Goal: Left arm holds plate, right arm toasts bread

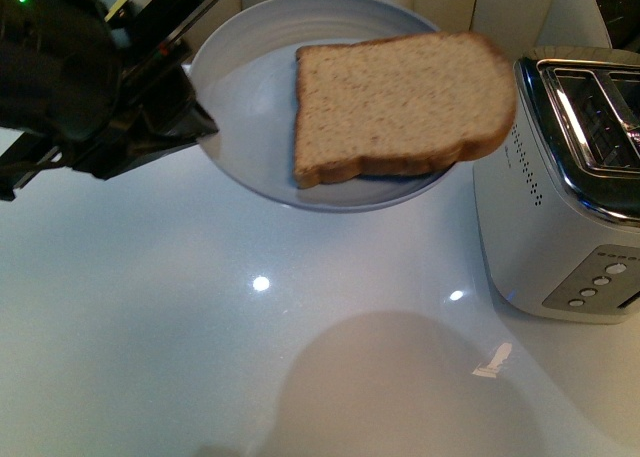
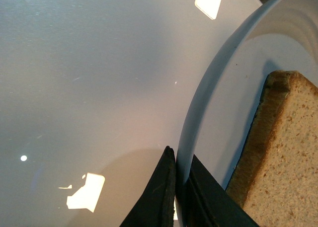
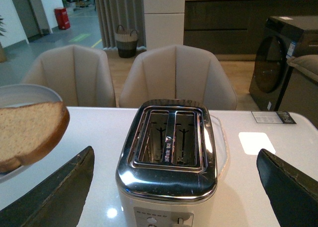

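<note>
My right gripper is to grab the bread (image 1: 400, 102) by its crust edge (image 1: 500, 97) next, so it can toast the bread in the toaster's slots.
My left arm (image 1: 70, 87) holds the pale blue-white plate (image 1: 250, 87) above the white table by its left rim. The left gripper (image 1: 196, 119) is shut on that rim; in the left wrist view the two fingers (image 2: 159, 192) clamp the plate's edge (image 2: 218, 78). The slice of brown bread (image 1: 400, 102) lies on the plate and overhangs its right edge toward the toaster (image 1: 565, 187). The bread also shows in the left wrist view (image 2: 283, 157) and the right wrist view (image 3: 27, 130). My right gripper (image 3: 174, 182) is open and empty, facing the toaster (image 3: 169, 157), whose two slots are empty.
The white table (image 1: 200, 327) spreads below the plate. The toaster stands at the table's right side, buttons on its front. Beige chairs (image 3: 176, 73) stand behind the table's far edge. A small card (image 3: 272, 117) lies on the table beyond the toaster.
</note>
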`<state>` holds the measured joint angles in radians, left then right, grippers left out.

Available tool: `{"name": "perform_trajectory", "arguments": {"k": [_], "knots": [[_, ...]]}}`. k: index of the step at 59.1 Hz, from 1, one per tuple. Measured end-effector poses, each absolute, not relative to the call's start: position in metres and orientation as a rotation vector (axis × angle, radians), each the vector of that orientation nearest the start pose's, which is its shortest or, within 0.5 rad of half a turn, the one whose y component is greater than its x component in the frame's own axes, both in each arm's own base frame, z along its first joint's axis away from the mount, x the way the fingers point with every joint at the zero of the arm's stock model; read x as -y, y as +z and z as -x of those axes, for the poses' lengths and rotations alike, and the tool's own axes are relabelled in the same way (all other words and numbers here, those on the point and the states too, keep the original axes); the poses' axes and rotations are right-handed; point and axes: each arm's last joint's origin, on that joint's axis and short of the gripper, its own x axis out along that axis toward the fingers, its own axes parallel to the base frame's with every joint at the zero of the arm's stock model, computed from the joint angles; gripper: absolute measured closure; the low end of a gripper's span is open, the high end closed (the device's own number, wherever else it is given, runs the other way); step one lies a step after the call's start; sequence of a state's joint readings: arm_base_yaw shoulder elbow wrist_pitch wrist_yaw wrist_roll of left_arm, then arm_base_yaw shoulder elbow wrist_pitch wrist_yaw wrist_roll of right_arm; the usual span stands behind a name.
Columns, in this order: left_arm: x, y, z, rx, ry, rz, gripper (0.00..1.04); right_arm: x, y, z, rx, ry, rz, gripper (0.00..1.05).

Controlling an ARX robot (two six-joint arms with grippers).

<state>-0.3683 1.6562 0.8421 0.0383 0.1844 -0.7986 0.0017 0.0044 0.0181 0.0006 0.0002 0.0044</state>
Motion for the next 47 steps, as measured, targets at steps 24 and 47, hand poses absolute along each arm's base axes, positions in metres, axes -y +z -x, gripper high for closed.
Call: {"name": "perform_trajectory", "arguments": {"k": [24,47], "knots": [[0.171,0.192,-0.289,-0.96,-0.291,0.656,1.02,0.0,0.169,-0.097,0.014,0.002,-0.004,0.09],[0.171,0.197,-0.288,-0.95,-0.299,0.659,1.02,0.0,0.169,-0.097,0.014,0.002,-0.005,0.09]]}}
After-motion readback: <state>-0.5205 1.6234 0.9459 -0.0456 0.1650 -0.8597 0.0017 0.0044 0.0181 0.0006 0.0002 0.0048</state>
